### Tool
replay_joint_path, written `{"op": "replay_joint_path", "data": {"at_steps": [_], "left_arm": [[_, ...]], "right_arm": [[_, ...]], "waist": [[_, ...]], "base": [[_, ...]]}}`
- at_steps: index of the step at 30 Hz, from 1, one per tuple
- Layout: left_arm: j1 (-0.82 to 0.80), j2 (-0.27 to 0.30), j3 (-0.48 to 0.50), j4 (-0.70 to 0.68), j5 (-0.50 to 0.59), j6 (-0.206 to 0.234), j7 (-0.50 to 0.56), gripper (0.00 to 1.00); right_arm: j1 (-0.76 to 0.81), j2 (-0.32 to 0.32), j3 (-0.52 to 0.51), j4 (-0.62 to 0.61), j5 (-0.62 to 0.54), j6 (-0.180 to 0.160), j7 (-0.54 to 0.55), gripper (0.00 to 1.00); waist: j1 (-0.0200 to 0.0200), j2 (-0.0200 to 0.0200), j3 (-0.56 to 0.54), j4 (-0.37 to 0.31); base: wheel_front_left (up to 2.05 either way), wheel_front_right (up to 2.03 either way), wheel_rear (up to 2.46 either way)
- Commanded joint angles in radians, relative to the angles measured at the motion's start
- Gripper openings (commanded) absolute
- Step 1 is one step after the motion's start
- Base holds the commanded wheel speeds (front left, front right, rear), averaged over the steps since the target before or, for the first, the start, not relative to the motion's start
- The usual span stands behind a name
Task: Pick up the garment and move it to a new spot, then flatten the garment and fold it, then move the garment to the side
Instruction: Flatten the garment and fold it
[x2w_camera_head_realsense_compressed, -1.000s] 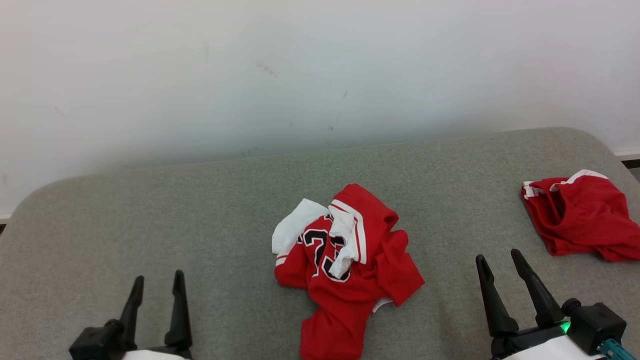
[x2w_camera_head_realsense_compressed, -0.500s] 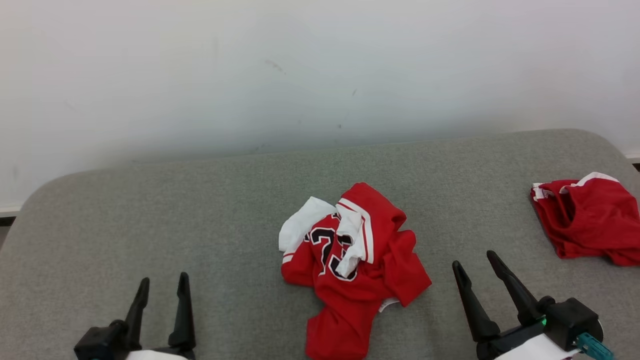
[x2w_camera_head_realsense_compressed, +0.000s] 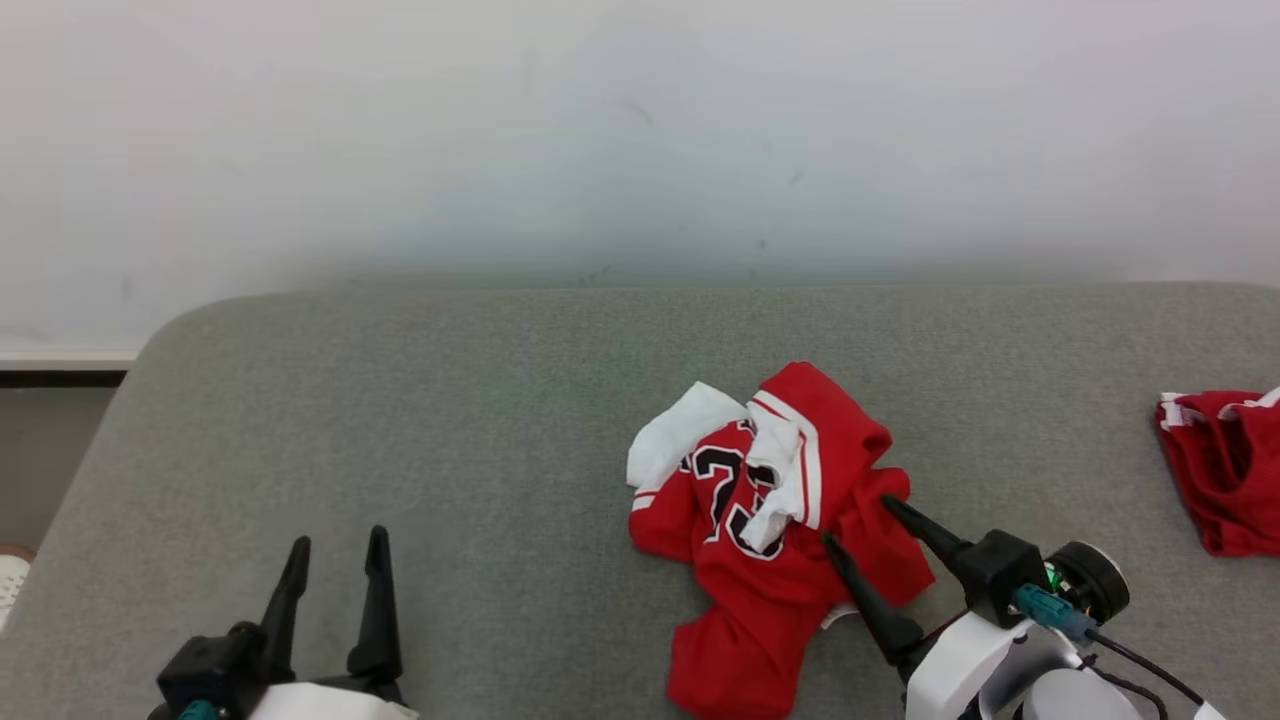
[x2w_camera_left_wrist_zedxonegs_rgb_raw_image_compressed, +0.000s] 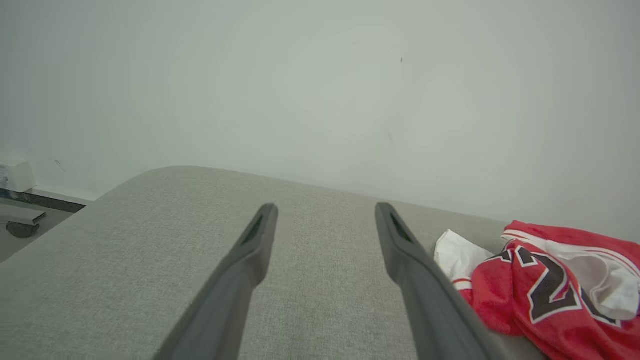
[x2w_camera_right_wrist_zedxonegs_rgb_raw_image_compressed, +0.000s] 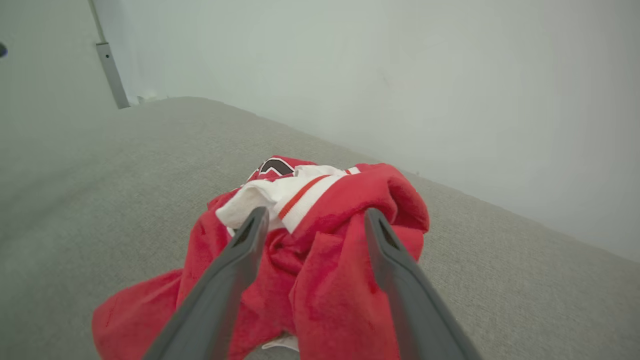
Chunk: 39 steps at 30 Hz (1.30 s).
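Next, my right gripper grabs the red jersey by its red fold beside the white-striped band to move the jersey to a new spot.
The garment is a crumpled red jersey with white trim and a black number, lying in a heap on the grey padded surface. My right gripper is open and points up-left over the heap's right edge, its fingers astride a red fold. In the right wrist view the two fingers stand apart above the garment, nothing pinched between them. My left gripper is open over bare surface at the lower left. In the left wrist view the garment lies off to the right of that gripper.
A second red garment with white trim lies at the right edge of the surface. A white wall runs behind. The surface's rounded left corner drops to the floor, where a small white object sits.
My right gripper has swung left and forward, from bare surface to over the garment's right edge. The head camera has turned left, shifting everything rightward. The left gripper has stayed put.
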Motion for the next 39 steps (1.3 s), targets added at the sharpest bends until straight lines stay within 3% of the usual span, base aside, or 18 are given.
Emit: {"op": "replay_joint_path", "data": {"at_steps": [1, 18, 19, 20, 21, 30, 39], "left_arm": [[-0.008, 0.001, 0.002, 0.001, 0.008, -0.001, 0.0, 1.0], [-0.03, -0.001, -0.017, 0.011, -0.021, 0.004, 0.0, 1.0], [-0.027, -0.001, -0.018, 0.013, -0.023, 0.006, 0.0, 1.0], [-0.027, -0.001, -0.018, 0.013, -0.023, 0.006, 0.0, 1.0], [-0.025, -0.001, -0.017, 0.014, -0.023, 0.006, 0.0, 1.0], [-0.009, -0.001, -0.004, 0.015, -0.003, 0.004, 0.0, 1.0], [-0.01, -0.001, 0.006, 0.015, 0.017, -0.012, 0.0, 1.0]], "right_arm": [[-0.028, -0.01, 0.012, 0.022, -0.024, -0.002, 0.007, 1.0], [-0.148, 0.018, 0.041, 0.217, -0.13, -0.002, 0.029, 1.0], [-0.158, 0.022, 0.033, 0.234, -0.124, -0.002, 0.02, 0.27], [-0.158, 0.022, 0.033, 0.234, -0.124, -0.002, 0.02, 0.27], [-0.162, 0.024, 0.026, 0.24, -0.119, -0.002, 0.017, 0.0], [-0.18, 0.021, -0.03, 0.236, -0.073, -0.002, -0.045, 0.0], [-0.145, -0.057, -0.19, 0.187, 0.0, -0.002, -0.058, 0.0]], "waist": [[0.0, 0.0, 0.01, 0.029], [0.0, 0.0, 0.051, 0.136], [0.0, 0.0, 0.049, 0.14], [0.0, 0.0, 0.049, 0.14], [0.0, 0.0, 0.048, 0.141], [0.0, 0.0, 0.033, 0.092], [0.0, 0.0, 0.037, -0.004]], "base": [[0.0, 0.0, 0.0], [0.0, 0.0, 0.0], [0.0, 0.0, 0.0], [0.0, 0.0, 0.0], [0.0, 0.0, 0.0], [0.0, 0.0, 0.0], [0.0, 0.0, 0.0]]}}
